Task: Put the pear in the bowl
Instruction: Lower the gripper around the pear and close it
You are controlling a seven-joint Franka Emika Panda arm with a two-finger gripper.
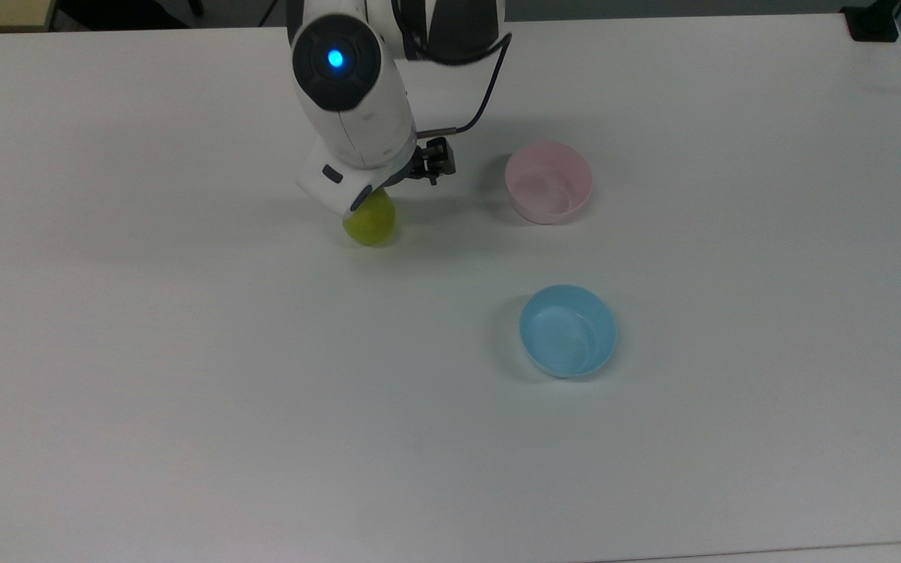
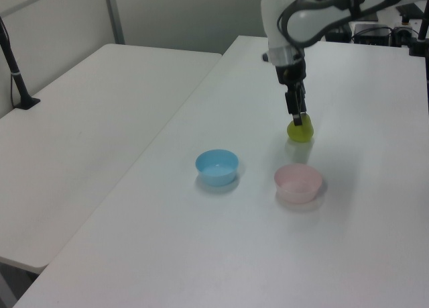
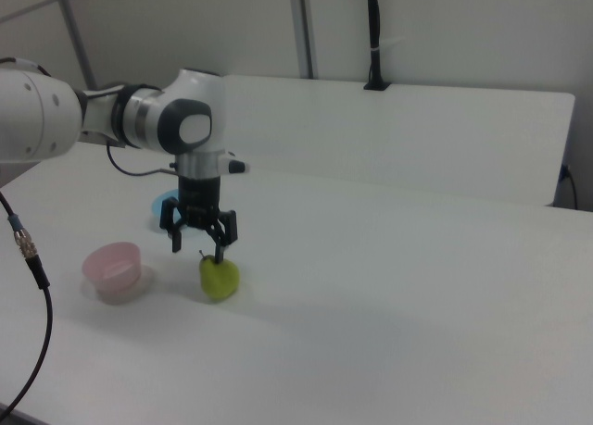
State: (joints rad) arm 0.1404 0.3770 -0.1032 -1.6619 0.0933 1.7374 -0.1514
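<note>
My gripper grabs the yellow-green pear by its rounded body (image 2: 300, 133) next, to place it in the bowl (image 2: 298, 182).
The yellow-green pear (image 1: 373, 224) stands upright on the white table (image 1: 184, 352); the arm's wrist covers its top in the top view. In the right view my gripper (image 3: 197, 245) hangs open just over the pear (image 3: 220, 279), fingertips level with the stem and nothing held. The left view has the gripper (image 2: 296, 114) right above the pear (image 2: 300, 131). The pale pink bowl (image 1: 549, 182) sits empty to the top view's right of the pear, also seen in the left view (image 2: 297, 182) and the right view (image 3: 113, 268).
A light blue bowl (image 1: 568, 331) stands empty nearer the top view's bottom edge, below the pink one. A second white table (image 2: 87, 133) adjoins on the left view's left, with a black post (image 2: 16, 70). A dark cable (image 3: 31, 258) hangs at the right view's left.
</note>
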